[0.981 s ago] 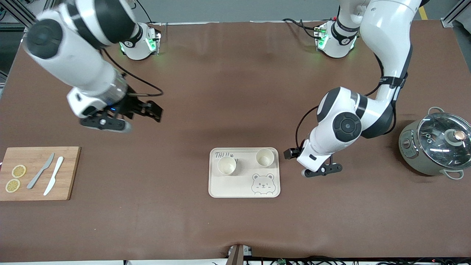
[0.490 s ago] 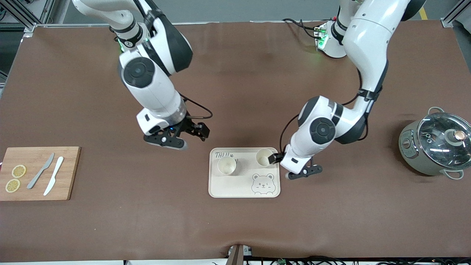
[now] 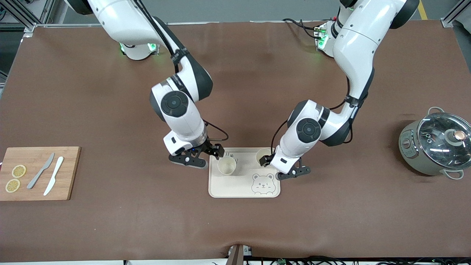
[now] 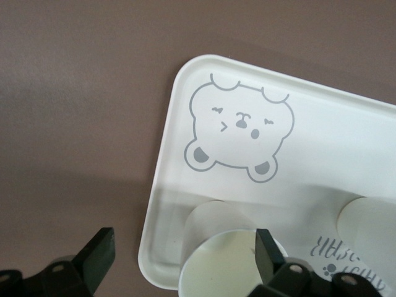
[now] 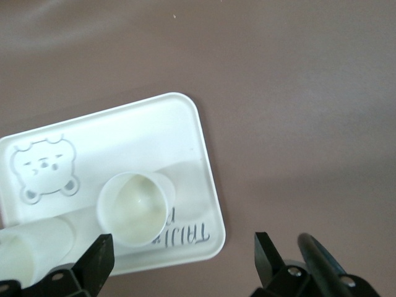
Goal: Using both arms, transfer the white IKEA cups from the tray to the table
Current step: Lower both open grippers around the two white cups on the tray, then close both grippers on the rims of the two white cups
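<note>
The right gripper takes hold of the white cup by its rim point(image 3: 226, 157) point(image 5: 164, 209) next, to move the cup off the tray to the table.
Two white cups stand upright on the cream bear-printed tray point(image 3: 239, 186). One cup point(image 3: 226, 165) is toward the right arm's end, the other cup point(image 3: 263, 155) toward the left arm's end. My right gripper point(image 3: 218, 152) is open, low over the tray's corner beside the first cup. In the right wrist view that cup point(image 5: 133, 207) sits close to one finger, and the gripper point(image 5: 184, 247) is empty. My left gripper point(image 3: 265, 161) is open at the second cup. In the left wrist view this cup point(image 4: 226, 263) lies partly between the fingers of the gripper point(image 4: 184, 247), not gripped.
A wooden cutting board point(image 3: 68, 173) with two lemon slices and two knives lies at the right arm's end. A grey pot with a glass lid point(image 3: 438, 147) stands at the left arm's end. The table is covered in brown cloth.
The right arm swung from the right arm's end of the table in to the tray. The left arm moved in along the tray to its cup. The cups stayed put.
</note>
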